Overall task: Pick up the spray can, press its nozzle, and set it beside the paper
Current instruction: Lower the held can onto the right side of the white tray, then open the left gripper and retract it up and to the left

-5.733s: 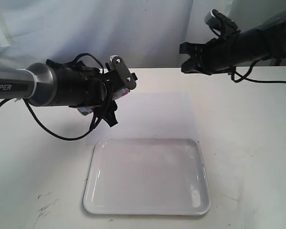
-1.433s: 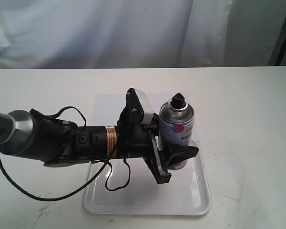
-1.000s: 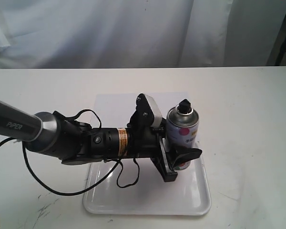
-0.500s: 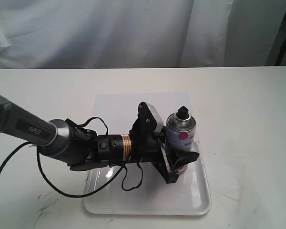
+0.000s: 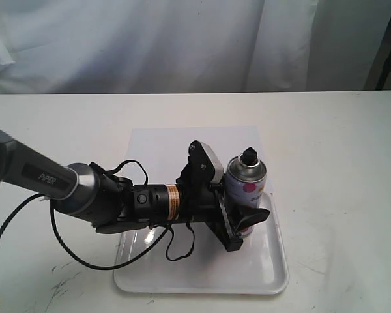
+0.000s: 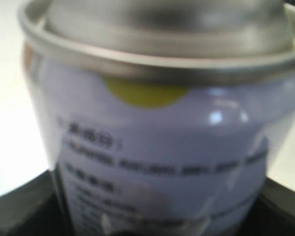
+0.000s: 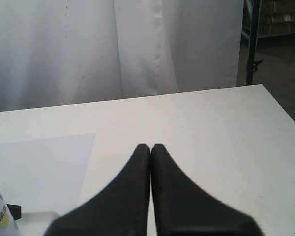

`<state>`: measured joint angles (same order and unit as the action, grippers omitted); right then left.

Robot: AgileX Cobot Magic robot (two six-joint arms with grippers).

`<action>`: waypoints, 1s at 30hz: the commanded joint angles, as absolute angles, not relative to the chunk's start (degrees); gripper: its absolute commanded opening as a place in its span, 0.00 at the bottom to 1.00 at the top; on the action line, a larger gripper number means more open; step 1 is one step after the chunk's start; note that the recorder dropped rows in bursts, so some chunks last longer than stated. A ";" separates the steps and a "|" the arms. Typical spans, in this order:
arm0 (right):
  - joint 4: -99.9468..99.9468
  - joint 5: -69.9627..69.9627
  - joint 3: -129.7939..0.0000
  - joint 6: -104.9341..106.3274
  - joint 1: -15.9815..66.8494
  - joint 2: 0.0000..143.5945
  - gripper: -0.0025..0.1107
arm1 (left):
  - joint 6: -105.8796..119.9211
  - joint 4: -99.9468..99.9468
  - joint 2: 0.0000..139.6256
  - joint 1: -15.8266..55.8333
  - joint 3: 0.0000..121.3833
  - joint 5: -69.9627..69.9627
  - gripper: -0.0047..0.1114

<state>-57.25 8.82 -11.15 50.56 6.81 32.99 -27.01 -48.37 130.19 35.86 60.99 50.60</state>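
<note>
The spray can (image 5: 247, 187) is upright, and its base is down over the white tray (image 5: 199, 277), so the spray can would stay standing. My left gripper should open now.
The spray can (image 5: 247, 187) is upright over the right part of the white tray (image 5: 199, 277), its black nozzle (image 5: 249, 155) on top. My left gripper (image 5: 243, 222) is shut on the can's lower body, one finger on each side. Whether the can's base touches the tray I cannot tell. The left wrist view is filled by the can (image 6: 157, 142), blurred, with a dark finger (image 6: 19, 214) at its side. The paper (image 5: 182, 147) lies flat behind the tray, partly covered by it. My right gripper (image 7: 151, 147) is shut on nothing above the table, with the paper (image 7: 39, 167) to one side.
The white table (image 5: 339, 169) extends around the tray and paper. A white curtain (image 5: 182, 39) hangs behind. The left arm's cable (image 5: 85, 261) loops over the table near the tray's left edge. A dark stand (image 7: 253, 44) is beyond the table's corner.
Over the last second and a half the left arm has lowered the can a little toward the tray. In the last half second it has barely moved.
</note>
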 commanded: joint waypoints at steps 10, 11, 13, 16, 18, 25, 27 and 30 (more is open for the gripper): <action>-57.74 9.20 -10.90 50.52 6.84 32.81 0.02 | -31.28 -50.47 128.83 35.92 61.63 51.41 0.25; -57.74 9.20 -10.90 50.52 6.84 32.81 0.02 | -31.28 -50.87 128.38 35.92 61.63 50.42 0.25; -57.74 9.20 -10.90 50.52 6.84 32.81 0.02 | -31.28 -51.65 127.43 35.92 61.63 48.96 0.28; -57.74 9.20 -10.90 50.52 6.84 32.81 0.02 | -31.28 -49.82 126.69 35.92 61.63 48.18 0.53; -57.74 9.20 -10.90 50.52 6.84 32.81 0.02 | -31.41 -48.02 126.69 35.92 61.63 48.18 0.66; -57.74 9.20 -10.90 50.52 6.84 32.81 0.02 | -31.51 -46.43 126.66 35.92 61.63 48.18 0.80; -57.74 9.20 -10.90 50.52 6.84 32.81 0.02 | -31.51 -46.43 126.02 35.92 61.63 48.18 0.80; -57.74 9.20 -10.90 50.52 6.84 32.81 0.02 | -31.02 -46.00 122.43 35.92 61.63 47.83 0.80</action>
<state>-57.25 8.82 -11.15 50.56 6.81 32.99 -31.05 -47.22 125.48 35.86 61.34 47.64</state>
